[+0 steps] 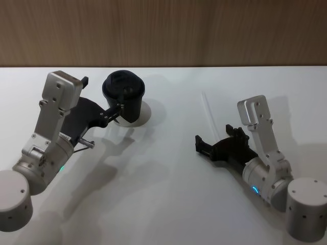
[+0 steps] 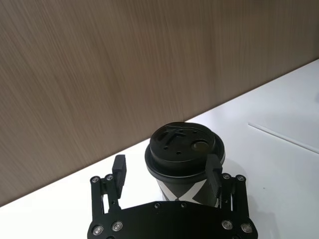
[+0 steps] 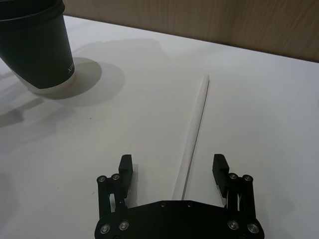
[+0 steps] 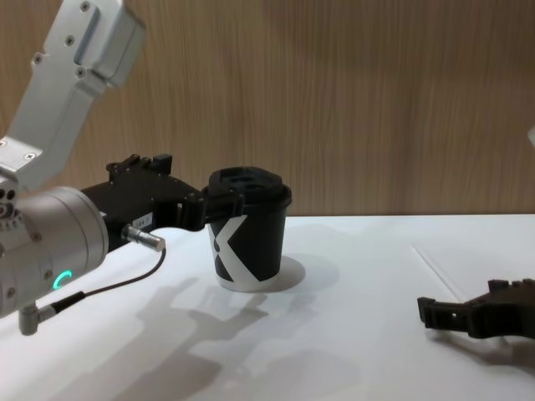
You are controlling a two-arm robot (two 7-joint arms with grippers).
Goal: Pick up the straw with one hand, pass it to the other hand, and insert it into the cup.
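My right gripper should next grab the white straw by its lower end (image 1: 216,137). The white straw's other end (image 1: 204,94) then stays free for my left gripper to grab.
The black cup (image 1: 124,94) with its domed lid stands on the white table (image 1: 163,194) at the back left; its white X mark (image 4: 227,244) shows in the chest view. My left gripper (image 1: 104,99) is open just short of the cup (image 2: 184,149): one finger (image 2: 213,172) is close to its side, the other (image 2: 118,169) stands apart. The white straw (image 1: 208,109) lies flat on the table to the right. My right gripper (image 1: 214,133) is open, low over the table, and straddles the straw's (image 3: 197,124) near end, one finger (image 3: 125,167) on each side.
A wood-grain wall (image 1: 163,30) runs along the table's back edge. A thin black cable (image 4: 109,284) hangs from the left wrist. Bare tabletop lies between the cup and the straw and along the front.
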